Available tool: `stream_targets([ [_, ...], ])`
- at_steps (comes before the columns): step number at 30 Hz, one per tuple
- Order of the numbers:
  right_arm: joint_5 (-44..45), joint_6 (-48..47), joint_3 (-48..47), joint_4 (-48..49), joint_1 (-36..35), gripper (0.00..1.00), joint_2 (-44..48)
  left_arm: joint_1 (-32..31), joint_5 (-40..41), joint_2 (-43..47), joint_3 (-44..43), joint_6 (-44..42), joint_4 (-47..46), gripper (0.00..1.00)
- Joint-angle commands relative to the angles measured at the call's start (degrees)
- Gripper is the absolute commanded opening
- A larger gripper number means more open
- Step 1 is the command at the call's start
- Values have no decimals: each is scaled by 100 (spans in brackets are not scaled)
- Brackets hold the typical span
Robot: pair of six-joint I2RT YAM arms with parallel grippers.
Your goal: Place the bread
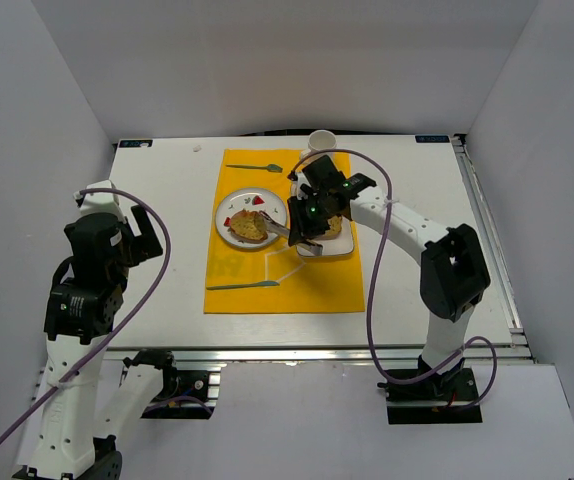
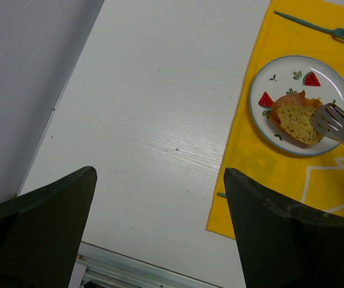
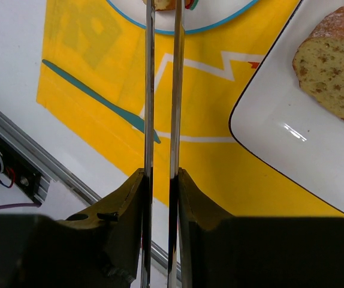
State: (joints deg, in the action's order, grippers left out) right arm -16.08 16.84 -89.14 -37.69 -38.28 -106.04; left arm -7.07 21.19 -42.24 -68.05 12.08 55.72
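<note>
The slice is between the ends of the tongs and inside the plate's rim, so it would land there, and my right gripper should open now.
One slice of bread [image 1: 248, 226] lies on the round watermelon-print plate [image 1: 225, 215]; it also shows in the left wrist view [image 2: 296, 120]. My right gripper [image 1: 312, 215] is shut on metal tongs [image 3: 162, 90]. The tong tips [image 2: 334, 123] sit at the slice's right edge, with a bit of bread showing between the arms. Another slice [image 3: 337, 66] lies in the white rectangular tray [image 1: 339, 252], under my right wrist. My left gripper [image 1: 139, 238] is open and empty, over the bare table left of the yellow mat, its jaws wide apart [image 2: 160, 174].
The yellow mat [image 1: 317, 285] carries the plate, the tray, a teal fork [image 1: 255, 167] at the back and a teal utensil [image 1: 242, 285] at the front. A white cup [image 1: 321, 142] stands behind the mat. White walls enclose the table on the left, back and right.
</note>
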Motion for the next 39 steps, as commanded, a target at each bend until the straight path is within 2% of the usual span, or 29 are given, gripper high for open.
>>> stream_targets([
  [1, -194, 39, -244, 245, -39, 0, -22, -5, 113, 14, -50, 23, 35, 98],
  [3, -177, 39, -226, 262, -39, 1, -5, -5, 113, 31, -6, 32, 26, 98],
  [4, -168, 39, -226, 254, -30, 5, 4, -5, 113, 40, 11, 40, 26, 98],
  [5, -124, 39, -226, 254, -30, 15, 22, -5, 113, 40, 37, 49, 26, 98],
  [6, -98, 21, -218, 254, -39, 20, 31, -5, 113, 49, 46, 49, 26, 98],
  [13, 69, -5, -279, 201, -39, 43, 153, -5, 105, 75, 90, 93, 9, 98],
  [16, 96, -32, -296, 175, -48, 48, 180, -14, 105, 75, 82, 93, 9, 98],
  [19, 131, -23, -314, 166, -39, 51, 224, -5, 113, 75, 64, 84, 9, 98],
  [33, 605, -85, -850, -194, -48, 52, 452, -5, 113, 154, 38, 93, 53, 98],
  [39, 1946, -23, -1097, -572, 48, 52, 1356, -5, 78, 146, -15, 93, 44, 98],
])
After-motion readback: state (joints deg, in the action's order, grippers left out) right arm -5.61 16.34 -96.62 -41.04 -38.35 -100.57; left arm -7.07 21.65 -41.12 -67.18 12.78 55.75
